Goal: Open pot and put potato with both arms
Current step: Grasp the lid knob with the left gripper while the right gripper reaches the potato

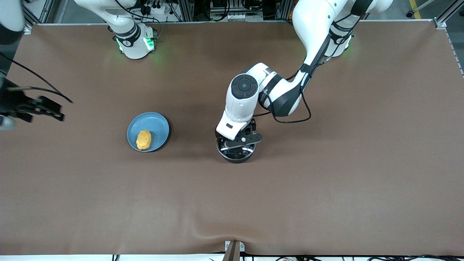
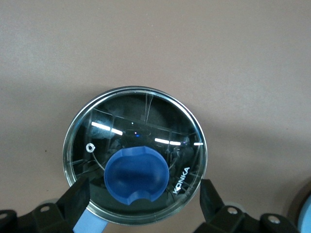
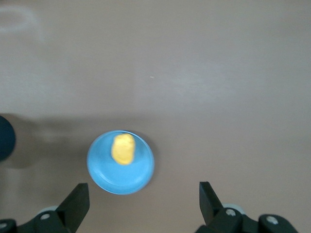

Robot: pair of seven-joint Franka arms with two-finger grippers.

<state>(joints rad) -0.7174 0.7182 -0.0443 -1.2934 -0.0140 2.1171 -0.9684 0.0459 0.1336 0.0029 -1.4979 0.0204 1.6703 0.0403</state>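
The left gripper would miss if it closed now, because the blue knob [image 2: 136, 174] is beyond its fingers. It should first move down about 4 cm and then close on the knob.
The black pot [image 1: 236, 158] stands mid-table with its clear glass lid [image 2: 112, 126] on. The lid's blue knob [image 2: 136, 174] lies below my left gripper's fingers, and a bit of the blue handle [image 2: 90, 224] shows. My left gripper [image 1: 239, 142] hangs right over the lid, open [image 2: 144, 201], its fingers wide apart and clear of the knob. The yellow-orange potato [image 1: 144, 140] lies on a light-blue plate [image 1: 157, 125] toward the right arm's end. My right gripper [image 1: 45, 108] is open and empty [image 3: 144, 201], high over the table's end, with the potato [image 3: 123, 148] and plate [image 3: 121, 179] in its view.
The brown table cloth [image 1: 326, 188] runs wide all round the pot and plate. Both arm bases stand along the table edge farthest from the front camera. A cable loops from the left arm's wrist beside the pot.
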